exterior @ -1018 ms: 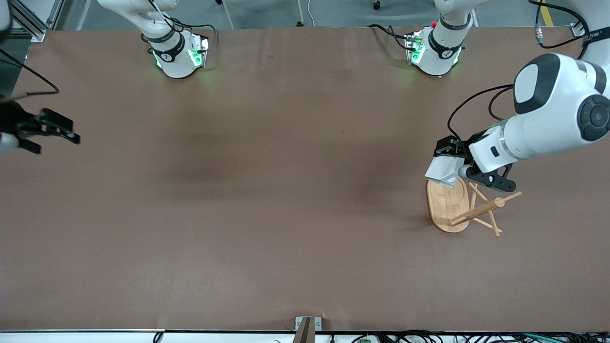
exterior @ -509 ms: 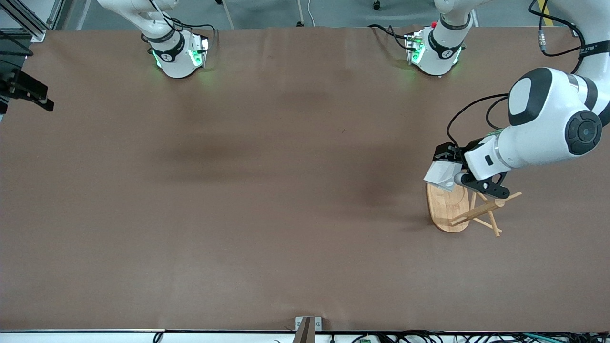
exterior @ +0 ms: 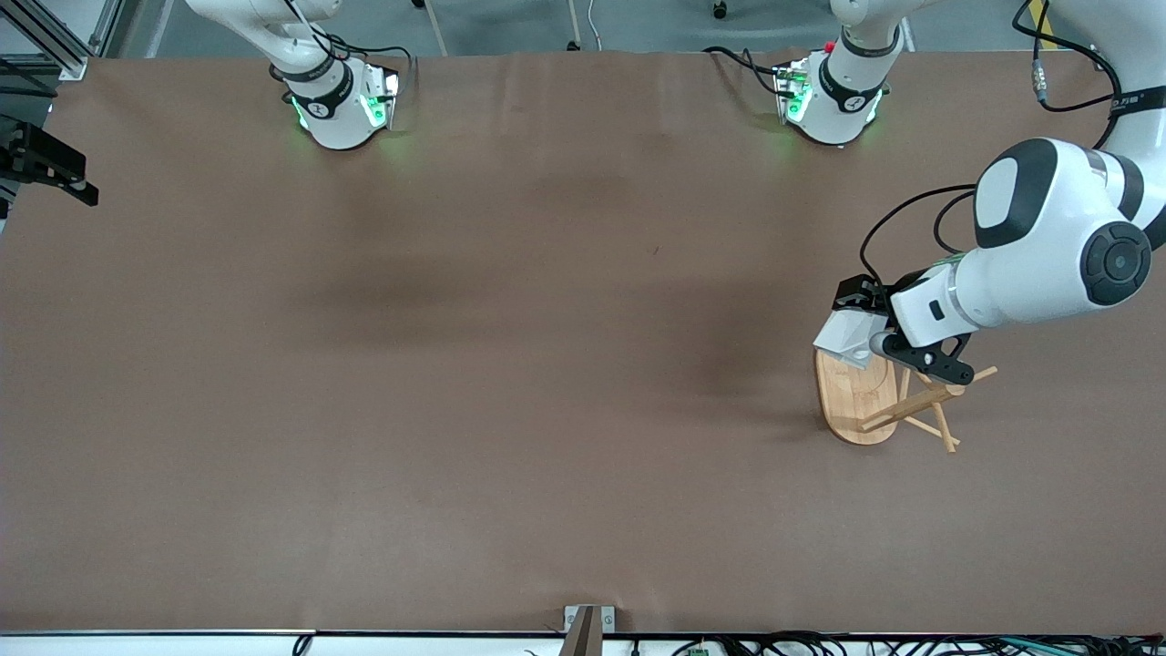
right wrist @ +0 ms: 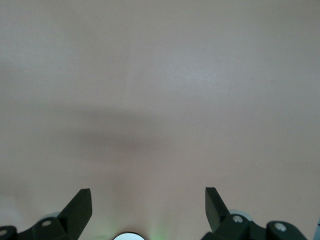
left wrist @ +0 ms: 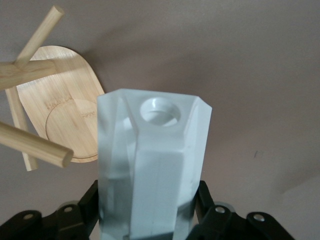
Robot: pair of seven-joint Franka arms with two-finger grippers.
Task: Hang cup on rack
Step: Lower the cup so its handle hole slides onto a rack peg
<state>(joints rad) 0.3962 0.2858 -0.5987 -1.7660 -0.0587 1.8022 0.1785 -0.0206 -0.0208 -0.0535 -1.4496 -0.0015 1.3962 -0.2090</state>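
I should move the white cup about 8 cm across, toward the rack, and about 3 cm down onto the peg before my left gripper lets go of it, because the peg tip (left wrist: 65, 157) is still outside the white cup's hole (left wrist: 160, 111).
My left gripper (exterior: 865, 333) is shut on the white faceted cup (exterior: 845, 337) and holds it over the end of the rack's oval bamboo base (exterior: 852, 405) that lies farther from the front camera. The rack's post and thin crossing pegs (exterior: 929, 401) stand right beside the gripper, toward the left arm's end of the table. In the left wrist view the cup (left wrist: 155, 165) sits between the black fingers (left wrist: 87, 202) of the left gripper (left wrist: 150, 212). The base (left wrist: 65, 115) and pegs (left wrist: 30, 145) show beside it. My right gripper (exterior: 50, 169) is open and empty at the right arm's end of the table; it shows in its wrist view (right wrist: 147, 202).
The brown table (exterior: 547, 364) carries nothing but the rack. The two arm bases (exterior: 337, 105) stand along the edge farthest from the front camera. The left arm's big white elbow (exterior: 1057, 237) hangs over the table just above the rack.
My right gripper has drawn back to the table's edge, toward the bases. My left gripper has shifted slightly over the rack's base with the cup, still gripped.
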